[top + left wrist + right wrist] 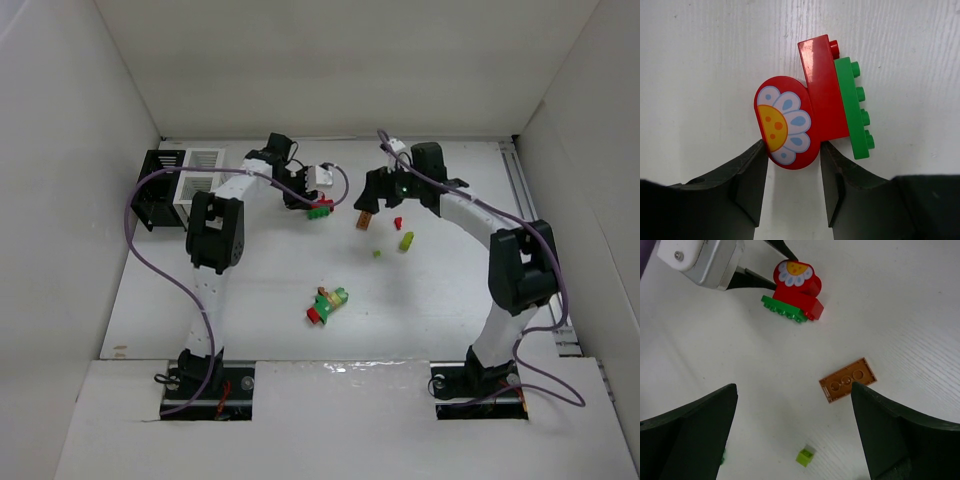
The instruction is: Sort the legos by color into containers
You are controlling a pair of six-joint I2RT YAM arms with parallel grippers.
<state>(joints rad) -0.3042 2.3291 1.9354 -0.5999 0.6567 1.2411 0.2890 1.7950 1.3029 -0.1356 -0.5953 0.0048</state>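
I would lift the whole lego cluster off the table if I raised my left gripper now. My left gripper's fingers touch both sides of the flower piece.
A lego cluster lies on the white table: a red flower-printed piece, a red brick and a green plate. My left gripper is shut on the rounded end of the flower piece, one fingertip touching each side. From above, the cluster sits near the table's far middle. My right gripper hangs open over an upside-down orange plate, with nothing between its fingers. A tiny yellow-green brick lies nearby. The black container and the white container stand joined at the far left.
A red brick, a yellow-green brick and a small green one lie right of centre. A mixed red, green and orange cluster lies near the middle. White walls enclose the table.
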